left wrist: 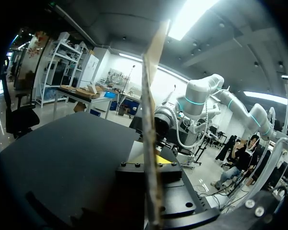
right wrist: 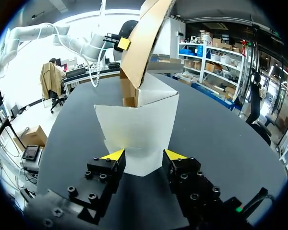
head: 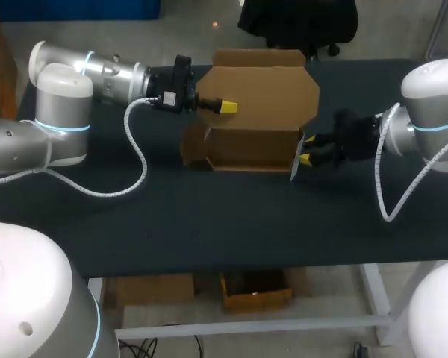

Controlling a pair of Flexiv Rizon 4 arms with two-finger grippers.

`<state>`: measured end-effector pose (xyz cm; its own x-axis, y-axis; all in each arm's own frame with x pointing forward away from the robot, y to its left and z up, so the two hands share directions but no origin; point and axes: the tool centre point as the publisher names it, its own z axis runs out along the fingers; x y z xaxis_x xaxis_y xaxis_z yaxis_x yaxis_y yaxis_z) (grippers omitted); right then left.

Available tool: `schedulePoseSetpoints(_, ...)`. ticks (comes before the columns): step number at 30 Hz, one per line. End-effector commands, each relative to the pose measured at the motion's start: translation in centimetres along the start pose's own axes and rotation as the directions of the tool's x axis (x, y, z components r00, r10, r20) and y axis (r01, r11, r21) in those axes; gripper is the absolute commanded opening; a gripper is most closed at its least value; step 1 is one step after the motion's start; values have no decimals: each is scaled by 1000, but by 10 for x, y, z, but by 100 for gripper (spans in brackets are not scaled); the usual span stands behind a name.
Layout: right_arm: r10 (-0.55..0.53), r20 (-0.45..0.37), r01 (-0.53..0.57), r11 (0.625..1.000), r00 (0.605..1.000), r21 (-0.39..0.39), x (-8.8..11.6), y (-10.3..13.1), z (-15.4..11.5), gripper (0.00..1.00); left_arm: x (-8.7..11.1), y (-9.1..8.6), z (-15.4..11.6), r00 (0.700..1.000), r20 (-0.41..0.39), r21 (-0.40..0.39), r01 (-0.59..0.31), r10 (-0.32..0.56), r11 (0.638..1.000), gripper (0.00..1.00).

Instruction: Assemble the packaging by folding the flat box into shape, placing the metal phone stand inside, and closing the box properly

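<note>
The cardboard box needs to be folded into shape. My right gripper should grab it next by its white-faced side flap [head: 296,156] to do that.
A brown cardboard box [head: 257,112] stands half-formed on the black table, its big lid panel raised toward the back. My left gripper [head: 228,107] is shut on that lid panel's left part; in the left wrist view the panel's edge [left wrist: 151,120] runs straight up from between the fingers of this gripper [left wrist: 151,163]. At the box's right end a white side flap [head: 296,165] sticks out. My right gripper [head: 305,151] is open around it, and the flap [right wrist: 137,134] stands upright between its yellow tips [right wrist: 144,155], with the brown lid [right wrist: 144,43] rising beyond.
The black table [head: 209,216] stretches wide in front of the box. My left arm's white cable [head: 134,156] loops down onto the table left of the box. The right arm's cable [head: 384,201] hangs near the right side.
</note>
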<state>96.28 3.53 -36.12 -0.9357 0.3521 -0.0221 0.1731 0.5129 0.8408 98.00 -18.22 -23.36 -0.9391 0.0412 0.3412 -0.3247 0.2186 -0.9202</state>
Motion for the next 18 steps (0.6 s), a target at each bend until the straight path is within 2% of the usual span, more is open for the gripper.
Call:
schedulePoseSetpoints(1,2,-7,-2,1000,1000,-9,-3,1,6,47,-1,3,1,1000,-1,-1,0,0,1000,0)
schedulePoseSetpoints(18,72,44,-72,997,996,-14,4,5,19,46,-1,3,1,1000,-1,-1,0,0,1000,0)
